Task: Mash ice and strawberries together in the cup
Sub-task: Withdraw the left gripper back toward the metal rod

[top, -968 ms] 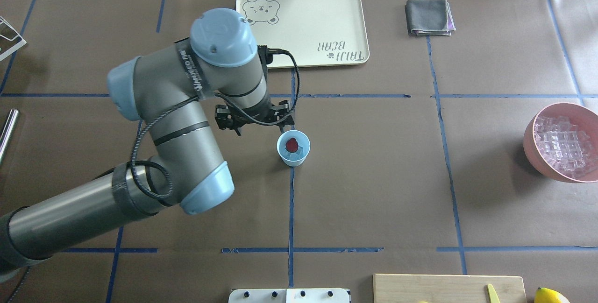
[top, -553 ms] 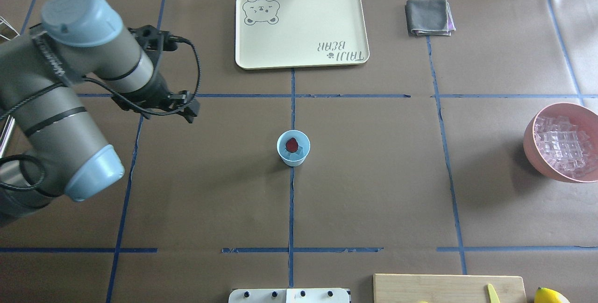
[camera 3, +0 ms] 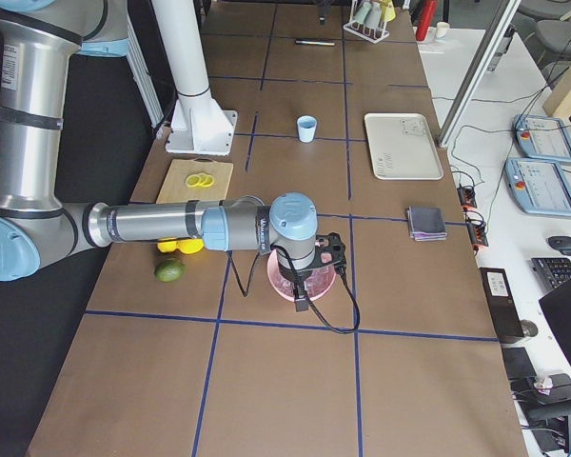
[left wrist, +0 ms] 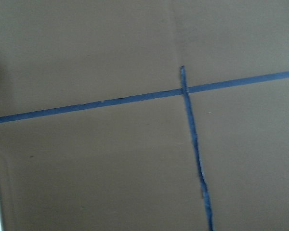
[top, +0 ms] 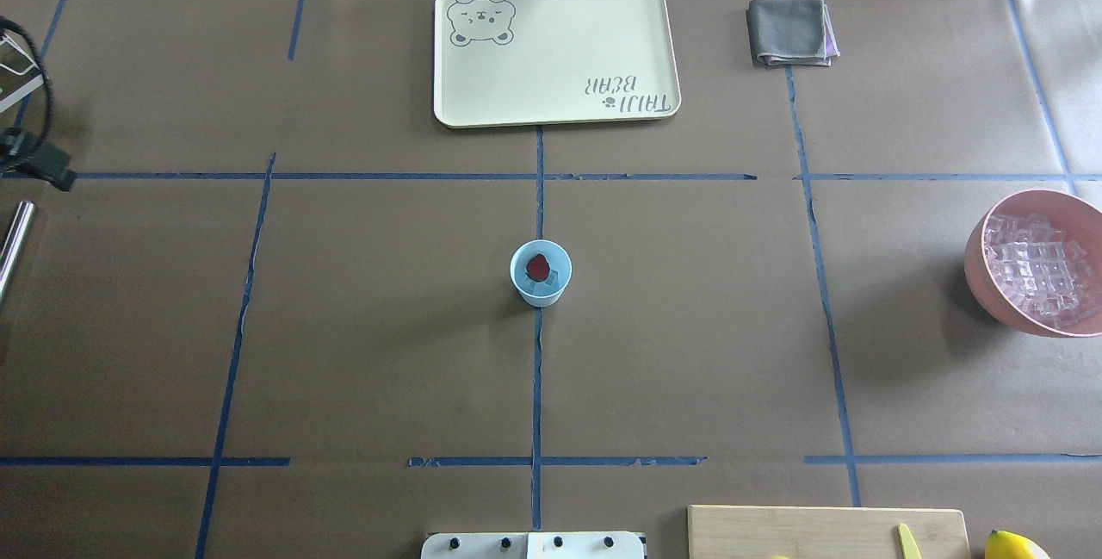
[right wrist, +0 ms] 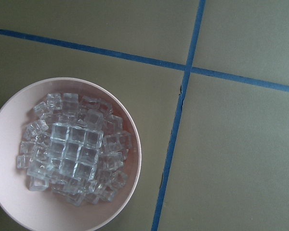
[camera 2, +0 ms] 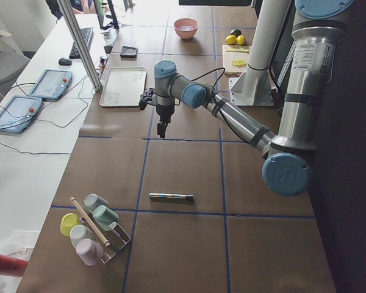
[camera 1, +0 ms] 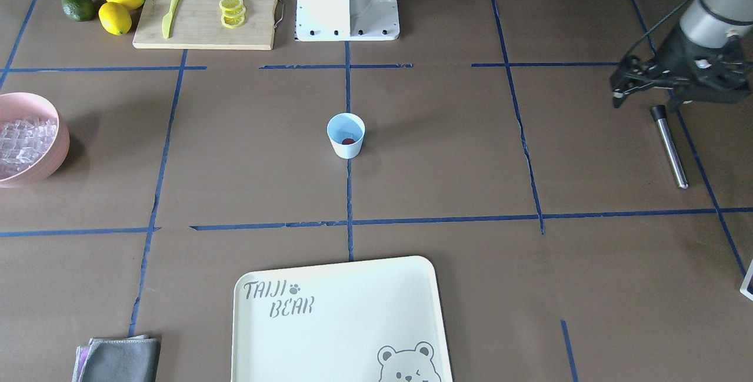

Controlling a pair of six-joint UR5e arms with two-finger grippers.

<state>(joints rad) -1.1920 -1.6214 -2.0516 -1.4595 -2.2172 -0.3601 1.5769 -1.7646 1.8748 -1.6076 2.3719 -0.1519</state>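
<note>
The long, slim metal rod has a black cap at one end (camera 1: pixel 658 112). My left gripper takes hold of the rod by its silver body (camera 1: pixel 671 148), nearer the bare, rounded end than the cap, next.
The light blue cup (top: pixel 541 285) (camera 1: pixel 346 148) stands upright at the table's middle. A red strawberry (top: pixel 538 266) (camera 1: pixel 348 141) lies in it on a few ice cubes (top: pixel 556 274). More ice (top: pixel 1037 270) (right wrist: pixel 72 154) fills the pink bowl (top: pixel 990 288) (right wrist: pixel 9 204). My left gripper (camera 1: pixel 676 92) is open and empty, far from the cup, above the near end of a metal rod (camera 1: pixel 669 149) (top: pixel 13 240) lying on the table. My right gripper (camera 3: pixel 300 286) hangs over the pink bowl. It shows only in the exterior right view, so I cannot tell its state.
A cream bear tray (top: pixel 560 51) and a grey cloth (top: pixel 790 32) lie at the far side. A cutting board (camera 1: pixel 200 29) with lemon slices (camera 1: pixel 232 11) and a yellow knife (camera 1: pixel 170 11), lemons (camera 1: pixel 120 8) and a lime (camera 1: pixel 78 5) sit near the base. A cup rack (camera 2: pixel 91 226) stands at the left end.
My left arm has swung from just beside the cup out to the table's left, almost leaving the overhead view. The cup and its contents have not moved.
</note>
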